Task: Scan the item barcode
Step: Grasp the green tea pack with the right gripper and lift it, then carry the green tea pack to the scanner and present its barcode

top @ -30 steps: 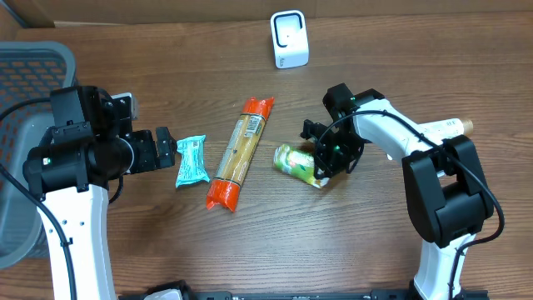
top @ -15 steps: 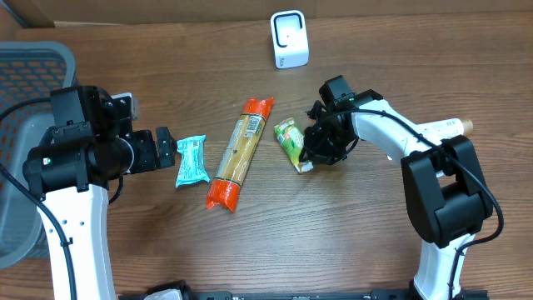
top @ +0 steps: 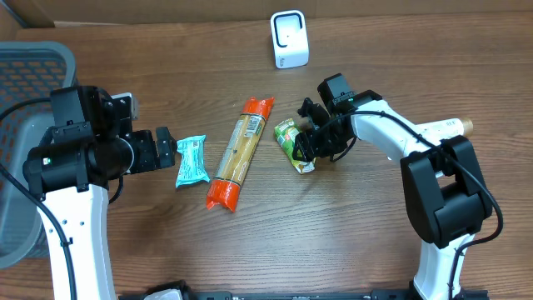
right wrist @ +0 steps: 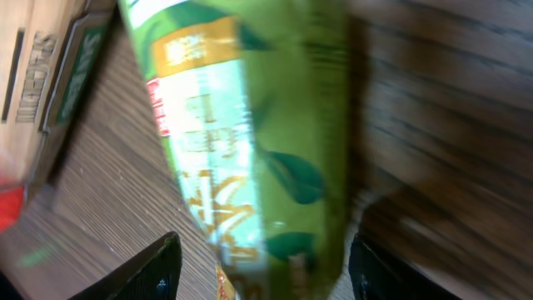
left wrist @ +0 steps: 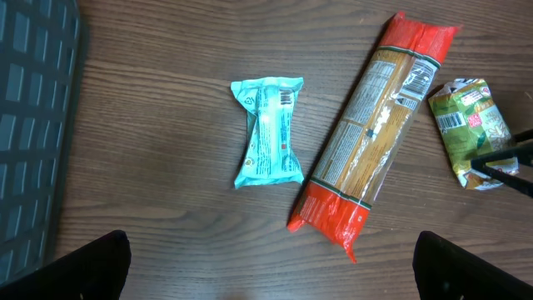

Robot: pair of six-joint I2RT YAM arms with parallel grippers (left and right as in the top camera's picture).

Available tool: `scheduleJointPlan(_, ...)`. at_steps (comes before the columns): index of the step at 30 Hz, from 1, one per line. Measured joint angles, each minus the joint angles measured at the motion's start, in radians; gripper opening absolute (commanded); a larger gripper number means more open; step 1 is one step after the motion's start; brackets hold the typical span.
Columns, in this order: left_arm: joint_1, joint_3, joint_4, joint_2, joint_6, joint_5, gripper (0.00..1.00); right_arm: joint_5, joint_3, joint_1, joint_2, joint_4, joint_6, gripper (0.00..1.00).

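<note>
My right gripper's fingers stand on either side of the green packet's end [top: 301, 154] [right wrist: 273, 260] and would catch it, so it is time to close on that end now.
A green snack packet [top: 293, 143] lies flat on the wooden table, right of a long red-ended pasta packet [top: 240, 152]. My right gripper [top: 306, 133] stands open astride the green packet [right wrist: 250, 150], with a gap showing on each side of it. In the left wrist view the green packet [left wrist: 470, 133] has a barcode label facing up. The white scanner [top: 289, 39] stands at the table's back edge. Left of a teal packet [top: 191, 160] my left gripper [top: 164, 148] hangs wide open, holding nothing.
A grey basket [top: 25, 100] sits at the far left. A beige bottle [top: 445, 127] lies behind the right arm. The teal packet [left wrist: 268, 132] and the pasta packet [left wrist: 375, 125] both show barcodes face up.
The right gripper moved the green packet toward the back of the table, turning it, then opened and let go of it. The left arm has not moved.
</note>
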Motion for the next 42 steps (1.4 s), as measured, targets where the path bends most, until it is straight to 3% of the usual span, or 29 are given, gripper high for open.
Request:
scheduleJointPlan(9,0.000,0.000,0.000,0.000,0.000,0.000,1.00,0.010,0.000,0.022,0.000,-0.007,-0.090,0.47)
scheduleJointPlan(17,0.000,0.000,0.000,0.000,0.000,0.000,1.00,-0.010,-0.003,0.021,0.006,0.003,-0.108,0.04)
scheduleJointPlan(28,0.000,0.000,0.000,0.000,0.000,0.000,1.00,-0.245,-0.002,-0.010,0.005,-0.092,-0.101,0.04)
scheduleJointPlan(42,0.000,0.000,0.000,0.000,0.000,0.000,0.99,-0.792,-0.002,-0.310,-0.259,-0.253,-0.224,0.04)
